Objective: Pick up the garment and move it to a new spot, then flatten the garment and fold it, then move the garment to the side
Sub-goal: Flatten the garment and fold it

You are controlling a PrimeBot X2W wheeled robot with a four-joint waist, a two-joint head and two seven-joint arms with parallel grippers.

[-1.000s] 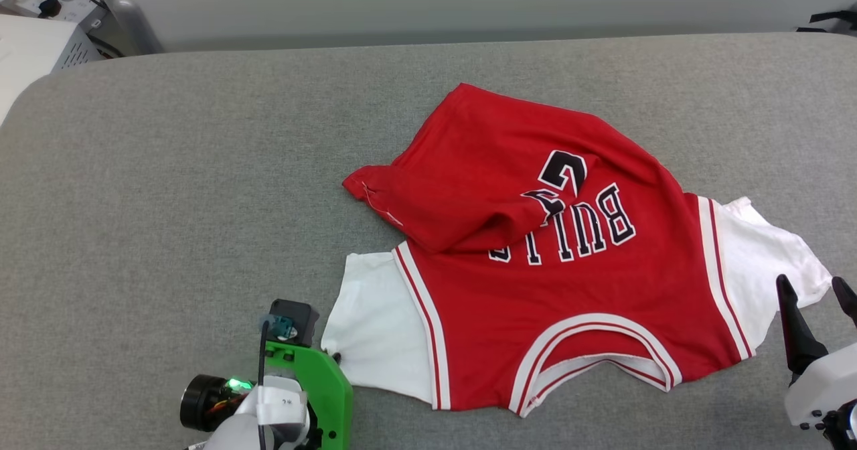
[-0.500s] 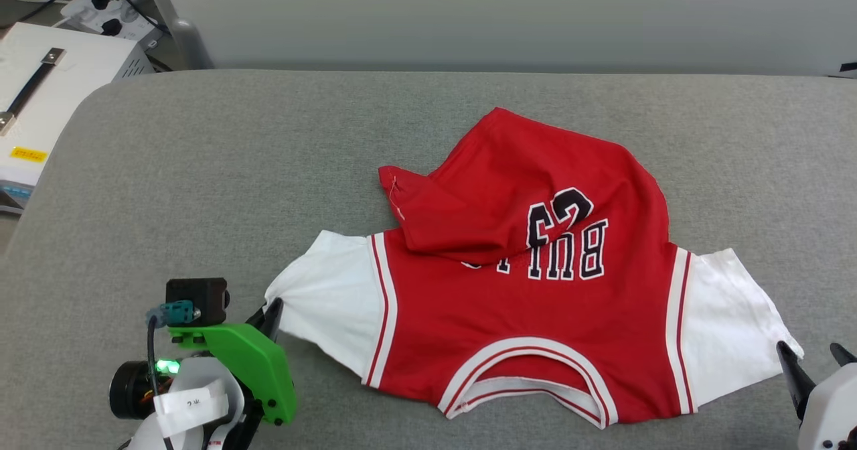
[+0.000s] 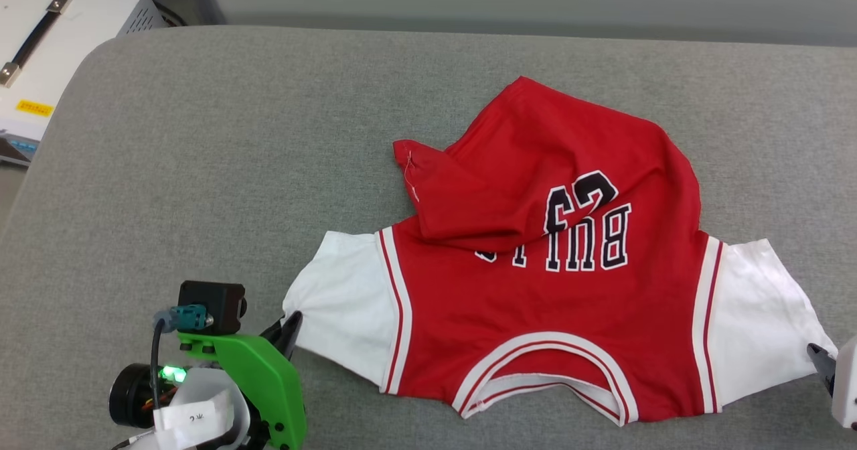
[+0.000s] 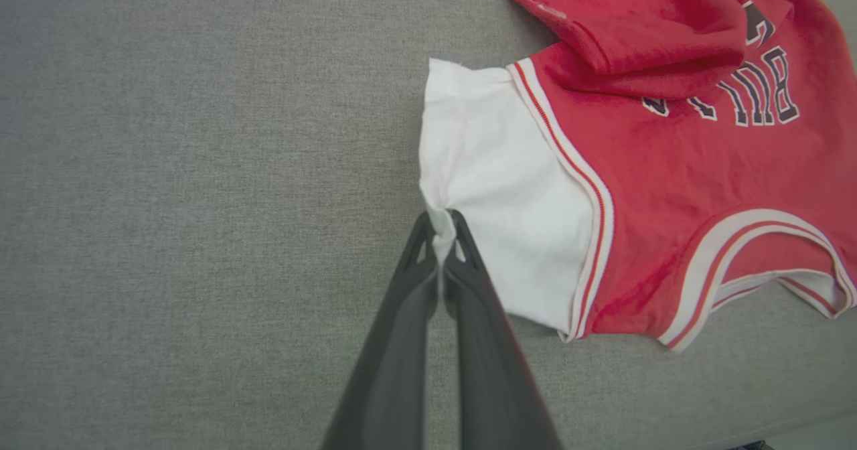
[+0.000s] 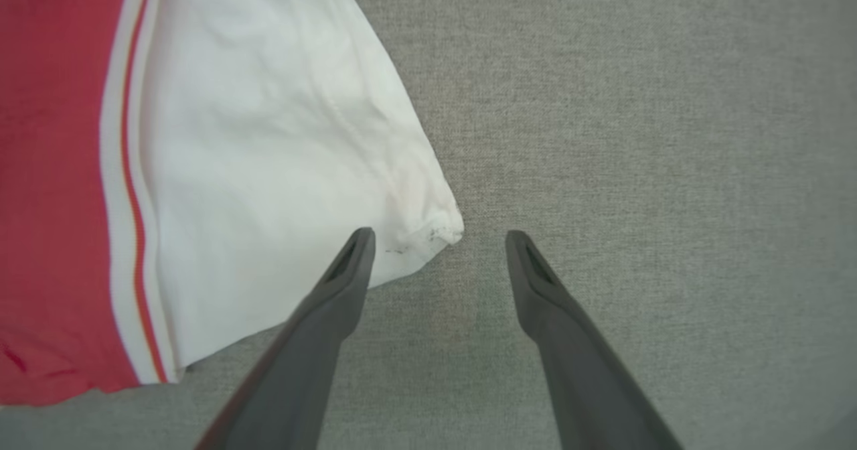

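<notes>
The garment (image 3: pixel 549 296) needs to be spread flat at its new spot. My right gripper will next take hold of the white sleeve by its tip (image 3: pixel 821 345).
The garment (image 3: pixel 549 296) lies on the grey padded surface, collar toward me and white sleeves spread left and right. Its red hem is folded back over the chest, covering part of the black-and-white lettering. My left gripper (image 3: pixel 289 326) is shut on the outer corner of the left white sleeve; in the left wrist view the fingertips (image 4: pixel 440 236) pinch that edge of the garment (image 4: pixel 669 169). My right gripper (image 5: pixel 438 239) is open at the tip of the right sleeve, and the corner of the garment (image 5: pixel 268 135) lies between its fingers. One dark finger of the right gripper (image 3: pixel 827 366) shows at the head view's right edge.
The grey padded surface (image 3: pixel 201 169) has a rounded corner at the far left. Beyond that corner stands a white equipment case (image 3: pixel 53 55) with a black handle. A pale wall runs along the back.
The head camera has shifted. My left gripper has drawn the left sleeve outward, so the shirt now lies wider and squarer. The right gripper sits lower at the frame's edge.
</notes>
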